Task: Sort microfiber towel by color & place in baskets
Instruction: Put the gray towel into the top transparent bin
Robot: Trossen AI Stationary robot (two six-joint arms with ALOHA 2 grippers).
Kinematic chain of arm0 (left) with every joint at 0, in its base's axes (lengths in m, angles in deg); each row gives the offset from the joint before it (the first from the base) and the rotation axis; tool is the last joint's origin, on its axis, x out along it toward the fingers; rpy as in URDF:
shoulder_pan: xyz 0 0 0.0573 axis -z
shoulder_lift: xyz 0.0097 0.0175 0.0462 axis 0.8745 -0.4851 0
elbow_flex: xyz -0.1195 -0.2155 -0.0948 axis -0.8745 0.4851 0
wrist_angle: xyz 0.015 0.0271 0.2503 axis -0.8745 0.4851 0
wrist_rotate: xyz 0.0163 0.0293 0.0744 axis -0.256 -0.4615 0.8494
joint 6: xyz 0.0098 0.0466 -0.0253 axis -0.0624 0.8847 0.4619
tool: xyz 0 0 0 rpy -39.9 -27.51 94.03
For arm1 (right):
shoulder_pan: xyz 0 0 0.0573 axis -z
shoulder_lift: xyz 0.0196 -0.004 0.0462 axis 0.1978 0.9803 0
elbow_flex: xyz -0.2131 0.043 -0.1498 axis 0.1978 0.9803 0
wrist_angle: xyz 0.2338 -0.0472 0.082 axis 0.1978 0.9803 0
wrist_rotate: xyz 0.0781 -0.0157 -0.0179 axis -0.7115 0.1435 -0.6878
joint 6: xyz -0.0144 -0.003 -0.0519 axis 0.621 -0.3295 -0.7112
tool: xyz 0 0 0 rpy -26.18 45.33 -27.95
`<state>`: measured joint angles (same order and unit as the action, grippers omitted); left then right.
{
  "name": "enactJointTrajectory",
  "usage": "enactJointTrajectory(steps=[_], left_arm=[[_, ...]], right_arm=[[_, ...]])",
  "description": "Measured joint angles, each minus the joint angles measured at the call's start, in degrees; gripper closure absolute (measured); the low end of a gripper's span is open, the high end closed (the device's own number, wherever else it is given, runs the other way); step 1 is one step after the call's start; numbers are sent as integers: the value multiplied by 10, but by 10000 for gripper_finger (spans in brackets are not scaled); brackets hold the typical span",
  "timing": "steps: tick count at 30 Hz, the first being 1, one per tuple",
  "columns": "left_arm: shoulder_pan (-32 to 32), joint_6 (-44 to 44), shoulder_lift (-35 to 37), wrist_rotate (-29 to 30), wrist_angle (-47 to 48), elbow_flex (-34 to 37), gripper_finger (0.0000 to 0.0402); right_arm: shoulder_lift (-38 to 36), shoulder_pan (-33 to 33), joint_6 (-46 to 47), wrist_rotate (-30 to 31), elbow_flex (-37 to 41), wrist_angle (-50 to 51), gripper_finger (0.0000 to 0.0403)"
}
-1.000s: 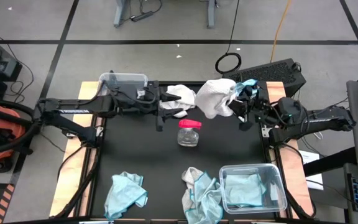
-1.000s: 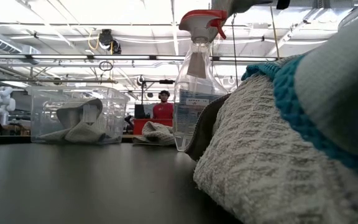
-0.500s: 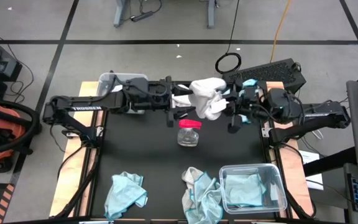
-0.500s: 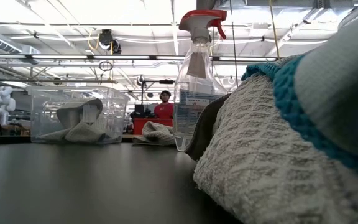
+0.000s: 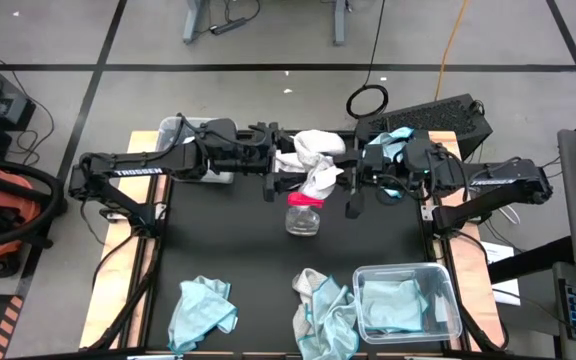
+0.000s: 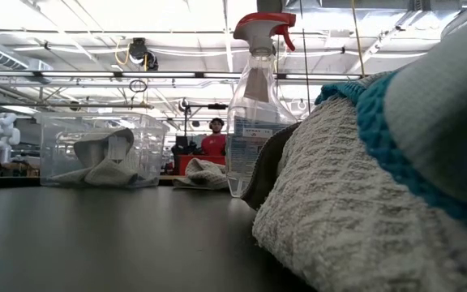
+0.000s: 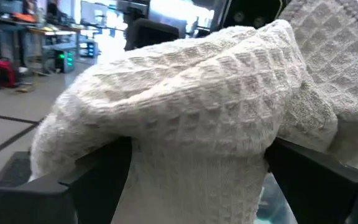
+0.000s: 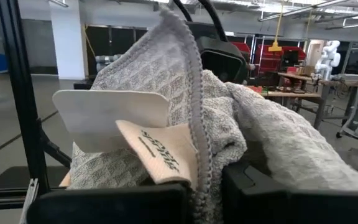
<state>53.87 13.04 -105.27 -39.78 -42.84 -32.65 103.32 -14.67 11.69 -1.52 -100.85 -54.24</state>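
The white towel is next for my left gripper to grab, by its bulging bunched fold [image 5: 290,162]. I will then sort the towel into the far basket [image 5: 172,130].
A white waffle-weave microfiber towel [image 5: 313,152] hangs in the air between my two grippers over the far middle of the table. My left gripper [image 5: 278,166] comes from the table's left and stands open, with the towel [image 7: 191,106] bulging between its fingers. Coming from the right, my right gripper [image 5: 348,174] is shut on the towel [image 8: 166,99] beside its white tag [image 8: 160,155]. One basket [image 5: 190,128] stands at the far left, half hidden under my left arm. The other basket [image 5: 446,312], near right, holds a light blue towel [image 5: 393,305]. My left gripper has a bunch of the white towel [image 7: 185,155] lying between its spread fingers [image 7: 98,177] and over them, without pinching it. The fingers point level toward the table's right. My right gripper pinches the towel at a hemmed edge [image 8: 199,168] next to the tag, between its shut fingers [image 8: 241,186]. The fingers point level toward the table's left. The towel is lifted clear of the table and droops in slack folds.
A spray bottle with a red head [image 5: 305,212] stands on the table just below the towel. Light blue towels lie near left [image 5: 203,308] and near middle [image 5: 325,312]. In the low view a grey towel [image 6: 104,154] sits in the far basket, and another [image 6: 205,173] lies beside the bottle.
My right gripper has gone toward the table's left with the white towel and has rolled. The towel, already bunched a second ago, still hangs in a bundle between the two grippers. My left gripper has gone a little toward the table's right.
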Motion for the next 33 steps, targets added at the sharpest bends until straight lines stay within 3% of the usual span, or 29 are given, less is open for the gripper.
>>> enactJointTrajectory(steps=[7, 12, 17, 22, 29, 33], left_arm=[[0, -1, 0, -40, 0, 0, 30], [0, -1, 0, -41, -1, 0, 59], [0, 0, 0, -56, -13, 0, 126], [0, 37, 0, -58, -15, 0, 219], [-2, 71, 0, -58, -21, 1, 360], [-9, 76, 0, -58, -22, 1, 364]], right_arm=[[24, 10, -2, -31, -21, 3, 381], [34, 11, -12, -29, -28, 2, 381], [35, 11, -13, -27, -29, 0, 381], [36, 11, -14, -24, -29, 1, 375], [35, 11, -14, -20, -29, -1, 312], [35, 11, -13, -20, -29, 7, 262]])
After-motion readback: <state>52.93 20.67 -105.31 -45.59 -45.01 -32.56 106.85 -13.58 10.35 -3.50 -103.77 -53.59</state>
